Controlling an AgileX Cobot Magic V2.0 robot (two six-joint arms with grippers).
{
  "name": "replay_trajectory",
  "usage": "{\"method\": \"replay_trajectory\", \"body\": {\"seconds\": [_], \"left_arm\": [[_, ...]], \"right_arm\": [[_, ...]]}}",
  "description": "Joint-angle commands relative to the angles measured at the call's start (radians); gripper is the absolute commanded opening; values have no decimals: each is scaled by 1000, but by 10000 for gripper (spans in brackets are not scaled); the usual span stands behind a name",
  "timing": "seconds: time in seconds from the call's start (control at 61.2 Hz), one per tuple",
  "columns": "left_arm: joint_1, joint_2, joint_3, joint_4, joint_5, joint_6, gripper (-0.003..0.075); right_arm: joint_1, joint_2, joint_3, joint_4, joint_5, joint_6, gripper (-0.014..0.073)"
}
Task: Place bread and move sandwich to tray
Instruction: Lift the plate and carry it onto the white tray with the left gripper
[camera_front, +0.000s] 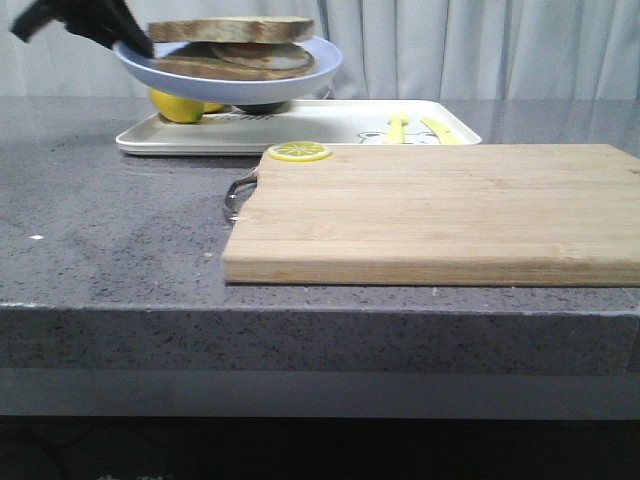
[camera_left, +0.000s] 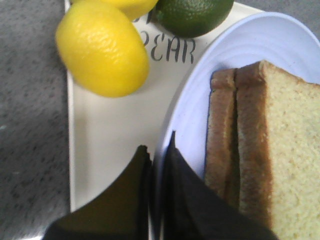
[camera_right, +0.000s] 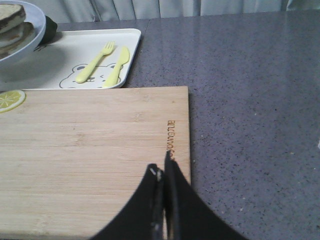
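Observation:
The light blue plate is hanging tilted with its base above the white tray, so the left gripper needs to lower the plate onto the tray before letting go of the plate.
The sandwich (camera_front: 230, 62) lies on a round light blue plate (camera_front: 300, 75) held in the air above the left end of the white tray (camera_front: 330, 125). Its top layer is the plain bread (camera_front: 230, 29), pale-faced with a brown crust (camera_left: 290, 150). A round reddish-brown filling shows between the slices. My left gripper (camera_front: 135, 45) is shut on the plate's rim (camera_left: 157, 150), one finger above it and one below. My right gripper (camera_right: 162, 170) is shut on nothing, hovering over the near right part of the wooden cutting board (camera_right: 90, 150); the front view does not show it.
On the tray's left end, under the plate, lie two lemons (camera_left: 102, 47) and a lime (camera_left: 192, 15). A yellow fork (camera_right: 95, 62) and knife (camera_right: 117, 65) rest on its right part. A lemon slice (camera_front: 299, 151) sits on the cutting board's (camera_front: 440, 210) far left corner.

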Motion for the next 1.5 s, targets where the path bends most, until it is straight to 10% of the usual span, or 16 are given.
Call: {"method": "replay_trajectory", "body": {"seconds": [0.0, 0.212, 1.487], "left_arm": [[-14, 40, -219, -75, 9, -98, -20], [-20, 202, -448, -98, 40, -179, -20], [-88, 230, -379, -56, 34, -124, -20]], "right_arm": [[-3, 6, -27, -2, -78, -7, -60], [-3, 6, -27, -2, -79, -7, -60], [-3, 6, -27, -2, -80, -7, -60]]}}
